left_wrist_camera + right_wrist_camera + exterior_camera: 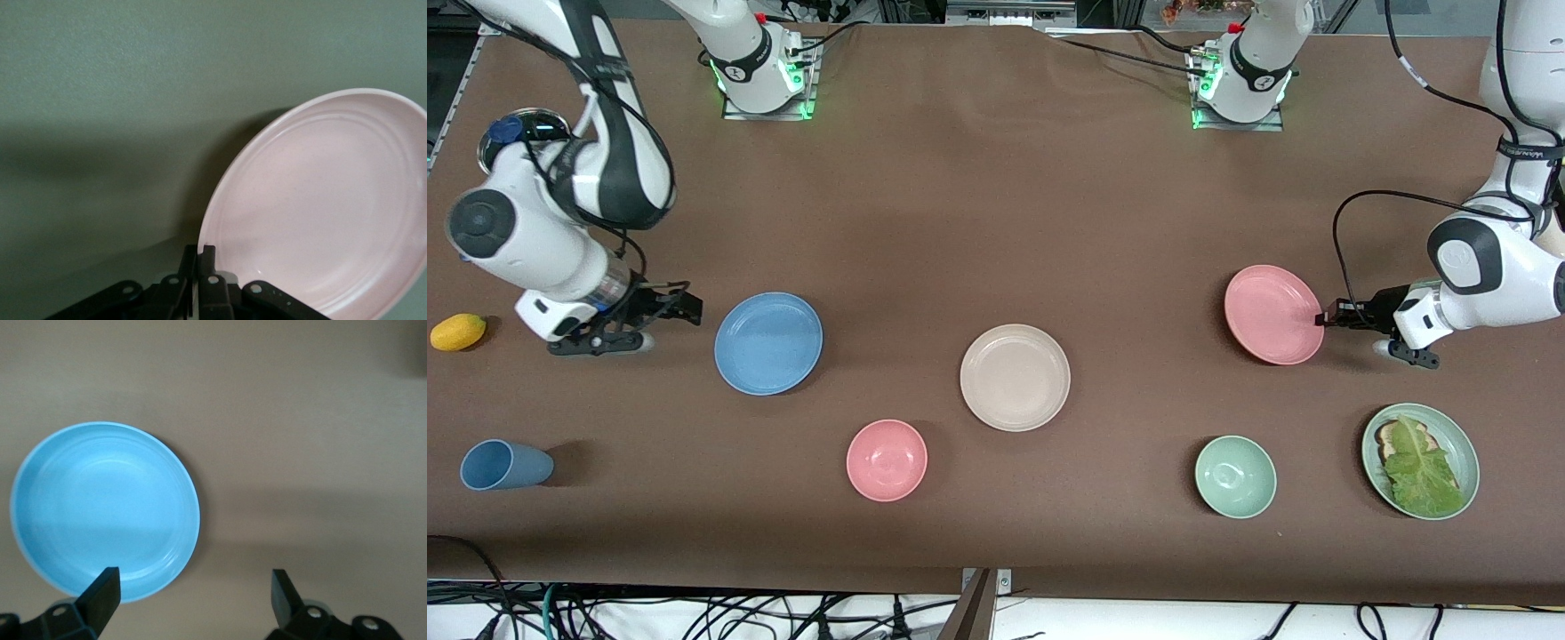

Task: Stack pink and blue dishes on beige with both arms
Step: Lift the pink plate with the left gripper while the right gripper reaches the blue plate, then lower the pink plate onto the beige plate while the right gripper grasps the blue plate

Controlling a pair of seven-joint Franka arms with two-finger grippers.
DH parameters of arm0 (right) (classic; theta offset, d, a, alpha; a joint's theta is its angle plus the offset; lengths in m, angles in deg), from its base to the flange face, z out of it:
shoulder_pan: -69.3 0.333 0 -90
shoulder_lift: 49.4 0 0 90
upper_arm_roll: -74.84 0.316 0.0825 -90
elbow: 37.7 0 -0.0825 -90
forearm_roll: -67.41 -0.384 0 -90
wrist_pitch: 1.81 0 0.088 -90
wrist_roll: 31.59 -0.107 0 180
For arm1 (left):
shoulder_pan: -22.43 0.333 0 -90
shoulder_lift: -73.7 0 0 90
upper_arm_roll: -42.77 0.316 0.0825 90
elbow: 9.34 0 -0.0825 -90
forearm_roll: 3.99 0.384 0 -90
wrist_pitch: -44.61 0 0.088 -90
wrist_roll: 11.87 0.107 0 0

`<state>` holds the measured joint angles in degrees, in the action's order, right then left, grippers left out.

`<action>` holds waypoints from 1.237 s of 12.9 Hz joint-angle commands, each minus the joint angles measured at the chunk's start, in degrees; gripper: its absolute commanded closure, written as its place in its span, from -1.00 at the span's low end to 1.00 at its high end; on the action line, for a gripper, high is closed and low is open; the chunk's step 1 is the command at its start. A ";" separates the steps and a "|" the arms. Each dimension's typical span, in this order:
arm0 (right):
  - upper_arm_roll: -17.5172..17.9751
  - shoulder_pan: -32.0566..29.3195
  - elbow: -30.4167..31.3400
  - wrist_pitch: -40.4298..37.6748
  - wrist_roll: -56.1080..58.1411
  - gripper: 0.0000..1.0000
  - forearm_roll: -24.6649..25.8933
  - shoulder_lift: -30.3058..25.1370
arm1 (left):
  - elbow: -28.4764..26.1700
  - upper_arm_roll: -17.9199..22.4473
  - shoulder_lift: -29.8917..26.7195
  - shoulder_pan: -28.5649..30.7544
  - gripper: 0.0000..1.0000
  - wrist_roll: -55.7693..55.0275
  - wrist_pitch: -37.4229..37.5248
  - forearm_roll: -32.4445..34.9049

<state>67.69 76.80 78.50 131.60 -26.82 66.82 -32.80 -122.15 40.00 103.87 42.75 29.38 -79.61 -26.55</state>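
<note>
My right gripper grabs the sky blue plate by its raised rim (718, 343) next, to stack it over the beige plate (1015, 377).
The salmon pink plate (1272, 314) is toward the left arm's end of the table. My left gripper (1325, 318) is shut on its rim. In the left wrist view the pink plate (320, 213) stands tilted, with a shadow under it, and the left gripper (200, 252) pinches its edge. The sky blue plate (768, 342) lies flat toward the right arm's end. My right gripper (685, 307) is open well above it and touches nothing. In the right wrist view the blue plate (107, 510) lies past one finger of the right gripper (193, 587). The beige plate (1015, 377) lies flat mid-table, with nothing on it.
A small pink bowl (887, 460) and a pale green bowl (1235, 476) sit nearer the front camera than the plates. A green plate with lettuce (1420, 460) lies near the left arm. A blue cup (505, 465) on its side and a yellow fruit (458, 332) are at the right arm's end.
</note>
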 commanded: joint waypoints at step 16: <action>1.87 -0.64 2.02 19.36 0.33 -0.01 -3.27 13.46 | 18.50 -0.48 5.07 -36.30 1.00 -46.14 -2.77 -9.61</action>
<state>69.09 76.78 80.52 153.43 -27.05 64.78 -18.40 -107.35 38.59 105.90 9.90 -12.90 -81.17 -34.89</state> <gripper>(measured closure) 0.326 0.956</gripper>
